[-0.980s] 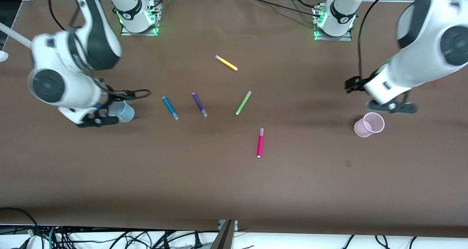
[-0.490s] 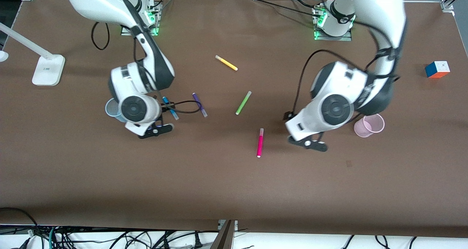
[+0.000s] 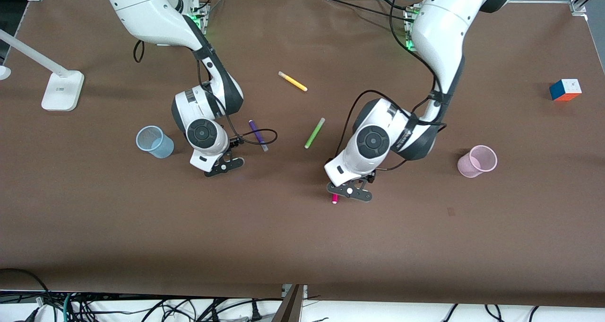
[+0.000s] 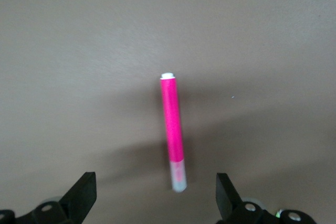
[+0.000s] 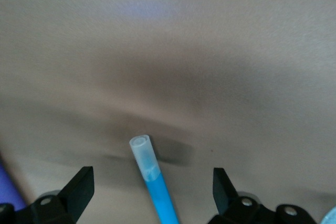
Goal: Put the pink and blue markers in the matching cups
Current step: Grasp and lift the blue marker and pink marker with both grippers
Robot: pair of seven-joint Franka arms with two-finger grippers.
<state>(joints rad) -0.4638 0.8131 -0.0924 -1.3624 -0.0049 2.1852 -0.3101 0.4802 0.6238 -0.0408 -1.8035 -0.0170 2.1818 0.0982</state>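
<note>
The blue marker [image 5: 154, 182] has my right gripper's fingers beside it, below the marker's clear cap. My right gripper needs to close on it now. Closing now would hold it.
The pink marker [image 4: 172, 124] lies flat on the brown table. My left gripper [image 4: 155, 198] hovers over its pale cap end, open, with the jaws wide on either side. In the front view the left gripper [image 3: 350, 192] covers the marker except its tip [image 3: 334, 199]. The blue marker [image 5: 154, 182] lies flat, with its clear cap between the wide-open jaws of my right gripper [image 5: 151, 188]. In the front view the right gripper [image 3: 219, 165] hides it. The pale blue cup [image 3: 155, 141] stands toward the right arm's end. The pale pink cup [image 3: 477, 161] stands toward the left arm's end.
A dark purple marker [image 3: 258, 134] lies beside the right gripper. A lime green marker [image 3: 314, 133] and a yellow marker [image 3: 292, 81] lie mid-table. A colour cube [image 3: 565, 89] sits at the left arm's end and a white lamp base [image 3: 61, 90] at the right arm's end.
Both arms have swung in from beside the cups. The right gripper now covers the blue marker and the left gripper covers the pink marker. Markers and cups have not moved.
</note>
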